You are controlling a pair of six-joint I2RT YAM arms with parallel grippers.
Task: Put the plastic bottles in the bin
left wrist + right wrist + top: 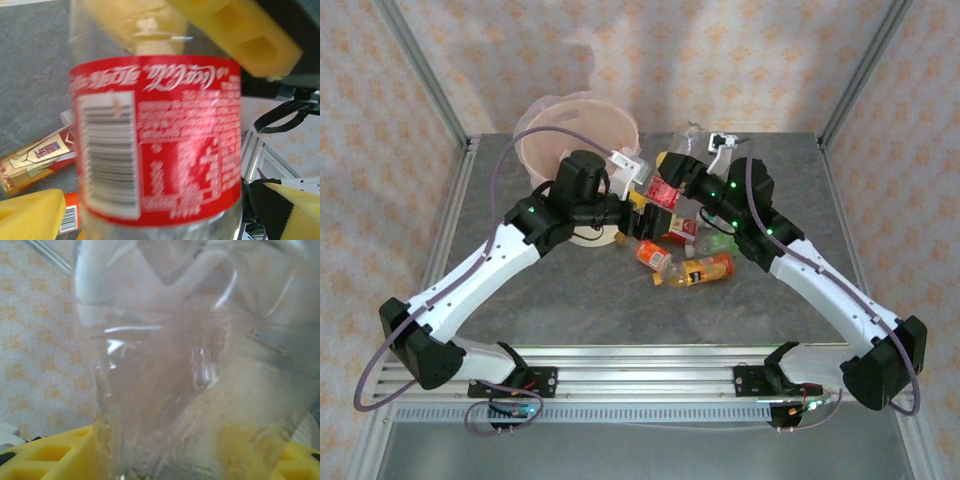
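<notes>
The red-label bottle [161, 180] is close between my left gripper's fingers and closing now would catch it, so it is time to close on the bottle.
A clear plastic bottle with a red label [665, 190] [160, 145] hangs upside down over the middle of the table. My right gripper [673, 170] [185, 462] is shut on it, and its yellow fingers [45, 455] press the clear wall [175, 355]. The left gripper [647, 208] [160, 217] stands open, one yellow finger [30, 212] on each side of that same bottle, not clamping it. Several other plastic bottles [705, 268] with orange, red and green labels lie on the table just below. The cream bin [582, 135] with its pink liner stands at the back left, behind the left wrist.
A gold-labelled bottle [40, 160] lies on the grey table [620, 300] beside the left gripper. The base of the cream bin shows under the left forearm. Metal frame posts [425, 70] rise at the table's back corners.
</notes>
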